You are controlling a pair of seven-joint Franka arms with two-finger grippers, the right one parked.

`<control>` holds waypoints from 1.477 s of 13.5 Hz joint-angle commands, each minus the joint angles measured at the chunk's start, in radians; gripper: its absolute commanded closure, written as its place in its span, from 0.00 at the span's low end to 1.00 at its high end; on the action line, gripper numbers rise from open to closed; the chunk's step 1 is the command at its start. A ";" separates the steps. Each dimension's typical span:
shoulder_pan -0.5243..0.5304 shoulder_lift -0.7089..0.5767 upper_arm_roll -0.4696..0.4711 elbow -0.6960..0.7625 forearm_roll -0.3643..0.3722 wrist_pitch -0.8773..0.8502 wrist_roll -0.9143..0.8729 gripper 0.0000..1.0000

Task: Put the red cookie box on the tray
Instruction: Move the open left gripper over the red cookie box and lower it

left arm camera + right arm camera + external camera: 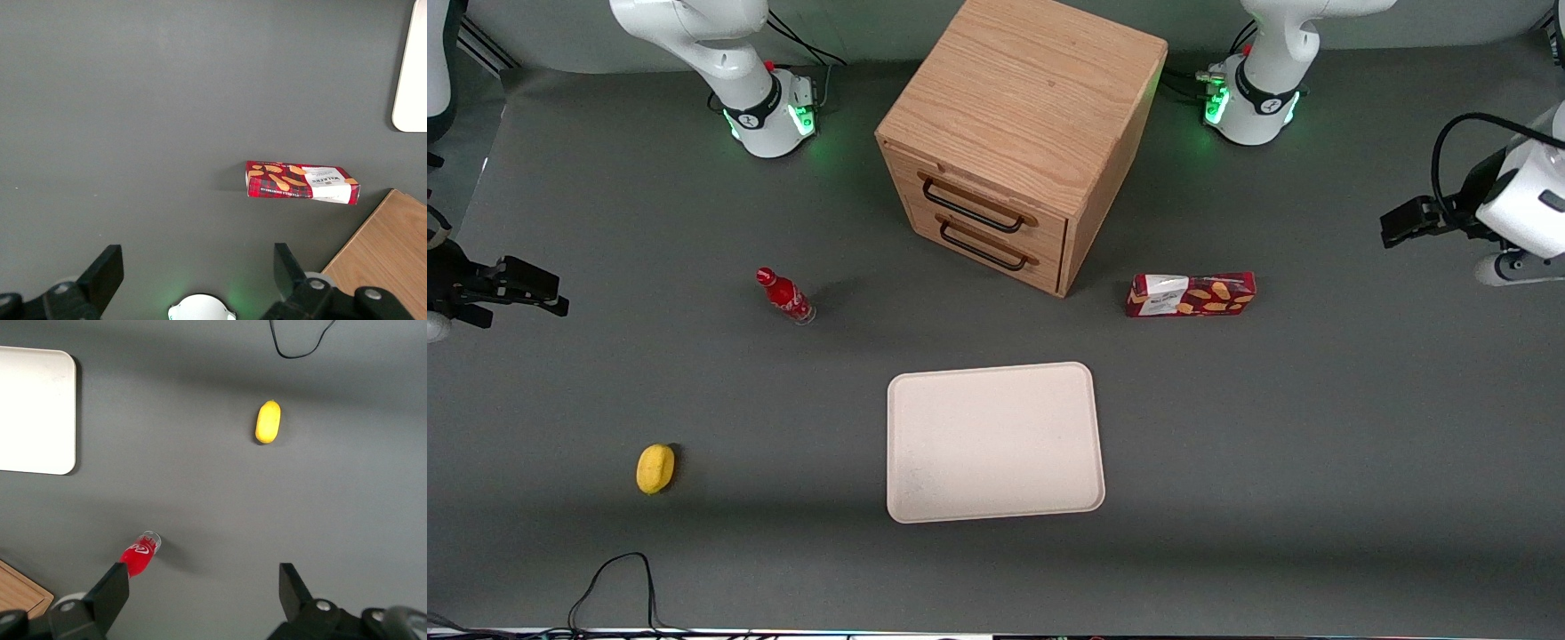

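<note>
I will grab the red cookie box with my left gripper next, by its cookie-printed middle (1197, 295). Then I will set the box on the cream-white tray (994, 441) with my left gripper.
The red cookie box (1191, 295) lies on its long edge on the grey table, beside the wooden cabinet and farther from the front camera than the tray. It also shows in the left wrist view (301, 182), with its white panel at one end. The cream-white tray (994, 441) lies flat and empty in the middle of the table; a corner of it shows in the left wrist view (410, 73). My left gripper (1398, 228) hangs high at the working arm's end of the table, well apart from the box. It is open and empty (197, 270).
A wooden two-drawer cabinet (1014, 142) stands at the middle back, with its edge in the left wrist view (387, 260). A small red bottle (785, 296) and a yellow lemon-like object (655, 468) sit toward the parked arm's end. A black cable (618, 578) lies at the front edge.
</note>
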 commanded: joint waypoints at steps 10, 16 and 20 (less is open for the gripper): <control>-0.166 -0.123 -0.037 -0.286 -0.077 0.047 0.530 0.00; -0.140 -0.240 -0.023 -0.480 -0.069 0.263 1.134 0.00; -0.120 -0.214 -0.019 -0.528 -0.069 0.352 1.359 0.00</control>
